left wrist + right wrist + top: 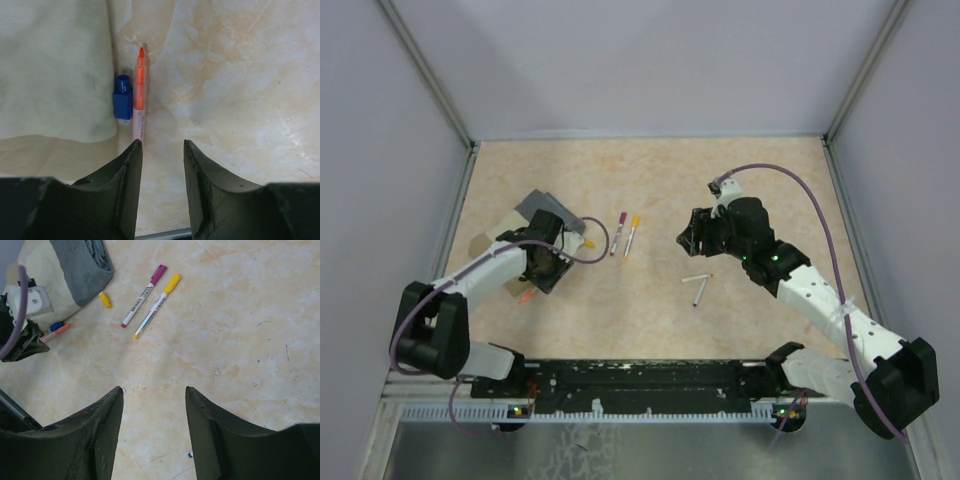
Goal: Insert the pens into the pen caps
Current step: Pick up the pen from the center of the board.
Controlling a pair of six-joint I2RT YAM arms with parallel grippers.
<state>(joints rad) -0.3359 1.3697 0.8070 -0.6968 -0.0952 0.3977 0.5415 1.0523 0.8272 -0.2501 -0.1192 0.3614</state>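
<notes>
I should reach the orange-tipped pen (139, 100) with my left gripper and grab the middle of the pen's body. The pen's orange tip then stays free to go into its cap.
An uncapped orange-tipped pen (139, 100) lies on the table beside a blue pen cap (123, 97), both against the beige cloth pouch (50, 70). My left gripper (162, 145) hovers open just short of that pen's barrel end, with nothing between its fingers. A magenta-capped pen (145, 295) and a yellow-capped pen (157, 302) lie side by side mid-table. A loose yellow cap (105, 300) rests by the pouch's grey fabric (82, 265). Two bare white pens (697, 285) lie in front of my right gripper (154, 390), which is open and empty above the table.
The grey-and-beige cloth pouch sits at the left, right behind the left gripper (542, 272). Metal-framed walls close in the table on three sides. The right gripper (688, 238) hangs right of the capped pens.
</notes>
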